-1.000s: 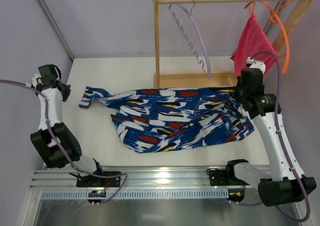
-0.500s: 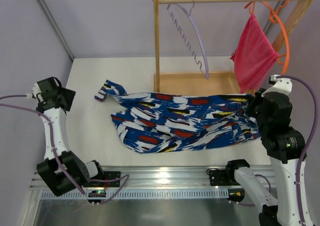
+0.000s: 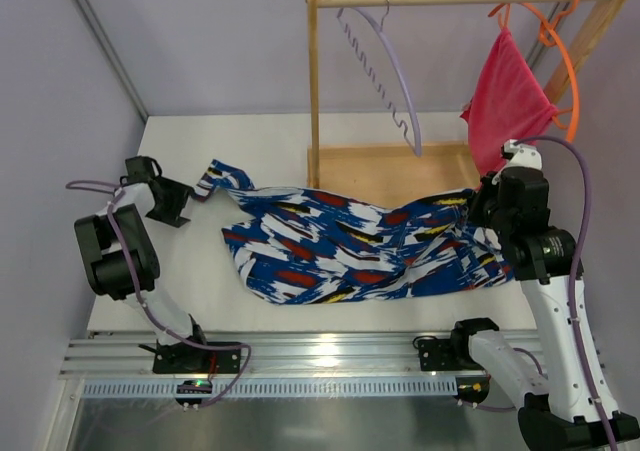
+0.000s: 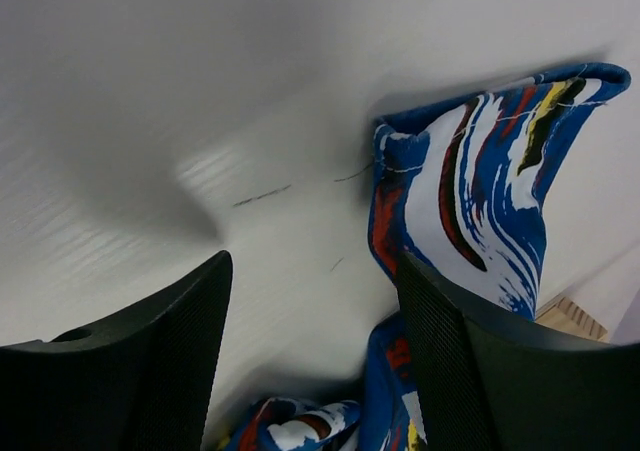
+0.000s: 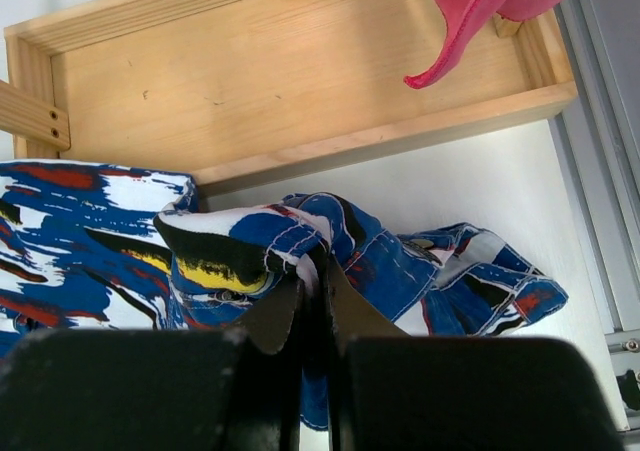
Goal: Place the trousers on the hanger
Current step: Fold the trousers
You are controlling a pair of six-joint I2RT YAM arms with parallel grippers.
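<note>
I will next grab the trousers' leg end with my left gripper by its hem corner [image 3: 202,191] [image 4: 397,151]. Then I can stretch the trousers straight for the hanger.
The blue patterned trousers [image 3: 350,246] lie spread across the table, one leg end [image 3: 218,177] pointing left. My left gripper [image 3: 172,203] sits low beside that leg end and is open. In the left wrist view the leg end [image 4: 480,181] lies past the right finger [image 4: 500,371], with a fold of fabric low in the gap of the gripper [image 4: 315,261]. My right gripper [image 5: 315,276] is shut on a bunched fold of the trousers [image 5: 250,241] at their right end [image 3: 478,209]. The lavender hanger [image 3: 392,76] hangs by its hook from the wooden rail, apart from both grippers.
A wooden rack [image 3: 314,81] with a tray base [image 5: 300,61] stands behind the trousers. An orange hanger [image 3: 562,66] on the rail's right end carries a pink-red cloth [image 3: 508,96], whose tip [image 5: 470,11] hangs over the tray. Grey walls close in on the left and back.
My left gripper has opened and moved right, down to the leg end. The right gripper pulled the trousers rightward, then came back a little; the leg end has shifted right.
</note>
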